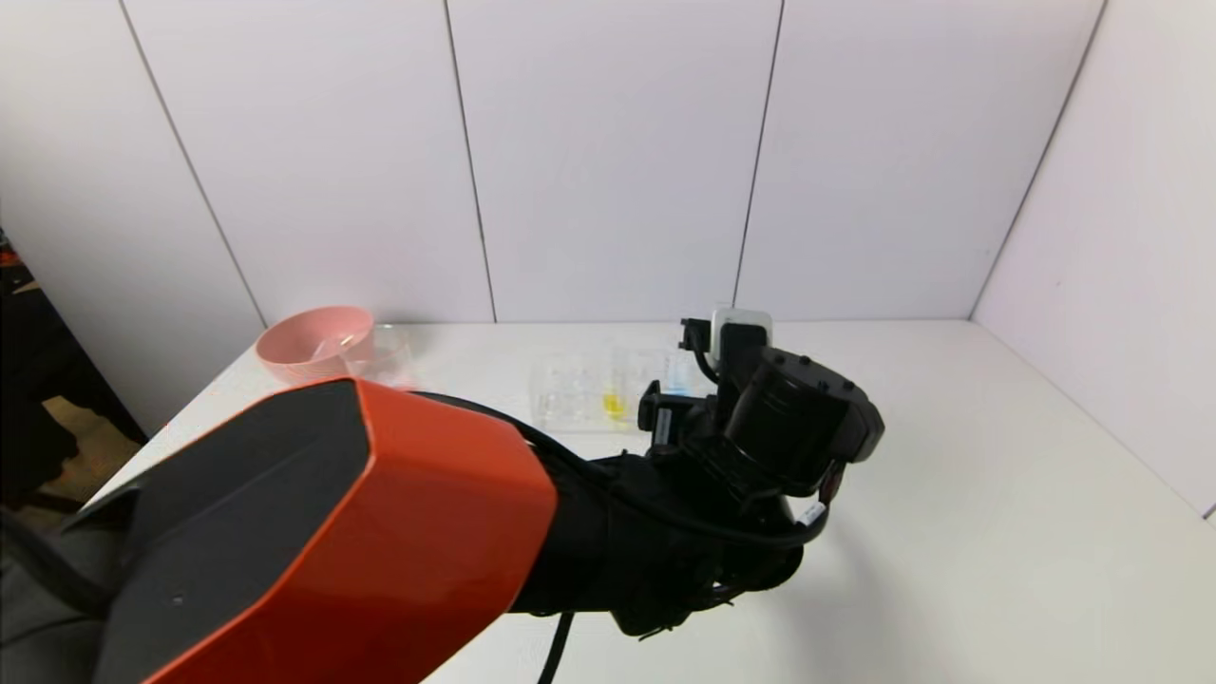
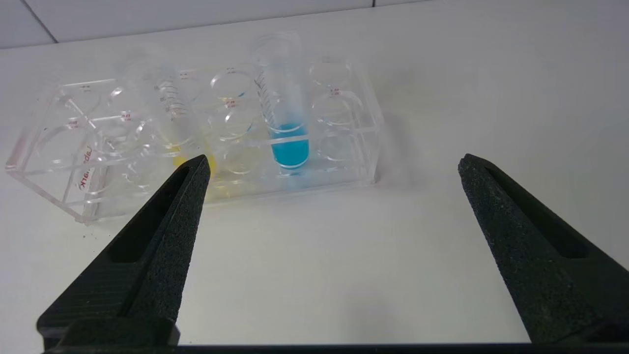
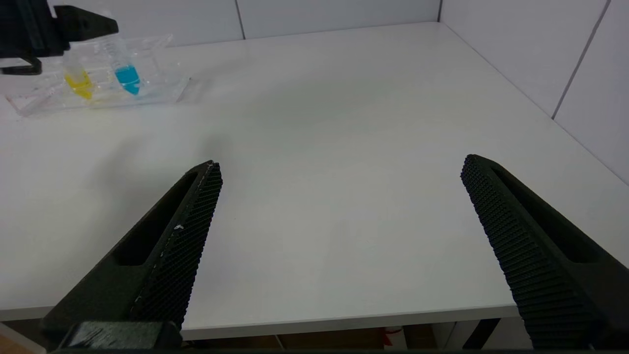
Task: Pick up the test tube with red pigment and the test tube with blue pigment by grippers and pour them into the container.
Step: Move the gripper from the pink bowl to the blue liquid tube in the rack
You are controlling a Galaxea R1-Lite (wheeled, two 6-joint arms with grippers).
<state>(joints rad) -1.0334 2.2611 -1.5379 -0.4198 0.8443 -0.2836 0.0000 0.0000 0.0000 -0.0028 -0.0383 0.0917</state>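
Observation:
The blue test tube stands above the rack's holes, and my left gripper will grab it there next, just under its open rim (image 2: 278, 68).
The test tube with blue pigment (image 2: 290, 147) stands upright in a clear rack (image 2: 344, 162) on the white table. It also shows in the right wrist view (image 3: 128, 78). My left gripper (image 2: 334, 164) is open and empty, well above the table just in front of the rack, with the blue tube a little ahead of it. The container (image 1: 385, 353), a clear beaker, stands at the far left beside a pink bowl. My right gripper (image 3: 339, 164) is open and empty over the table's front edge, far from the rack. The test tube with red pigment is not in view.
A tube with yellow liquid (image 3: 78, 83) stands in the rack beside the blue one, partly behind my left finger (image 2: 186, 187). The pink bowl (image 1: 313, 342) sits at the far left. My left arm's orange shell (image 1: 361, 513) fills the head view's lower left. White walls enclose the table.

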